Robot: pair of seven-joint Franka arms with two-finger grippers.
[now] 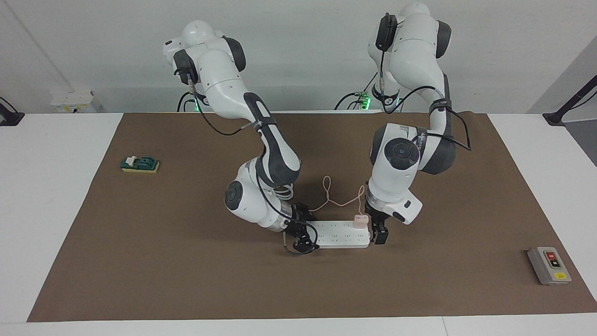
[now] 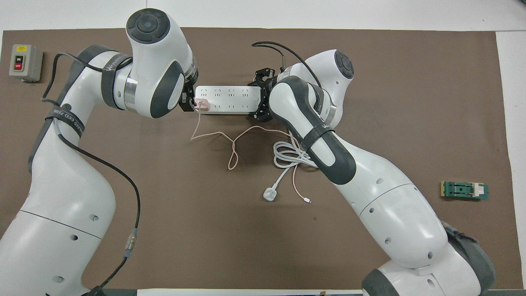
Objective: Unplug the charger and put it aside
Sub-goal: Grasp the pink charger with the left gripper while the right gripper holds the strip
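My left gripper should move about 4 cm across toward the charger and about 2 cm down first, since closing now would miss it. The pale-pink charger (image 2: 202, 104) is beside my left gripper's fingers.
The pale-pink charger (image 1: 360, 220) is plugged into the long white power strip (image 1: 340, 234) at its end toward the left arm. It also shows in the overhead view (image 2: 202, 105) on the strip (image 2: 228, 98). Its thin pink cable (image 2: 232, 153) loops over the mat nearer to the robots and shows in the facing view (image 1: 328, 196). My left gripper (image 1: 379, 232) is low at that end of the strip, right beside the charger; the arm mostly hides it in the overhead view (image 2: 187, 100). My right gripper (image 1: 301, 231) is open at the strip's other end, one finger on either side (image 2: 261, 96).
A round white plug (image 2: 271, 194) with a thick coiled white cord (image 2: 289, 155) lies nearer to the robots than the strip. A grey switch box (image 1: 549, 265) sits toward the left arm's end. A green block (image 1: 140, 164) sits toward the right arm's end. A brown mat (image 1: 186, 261) covers the table.
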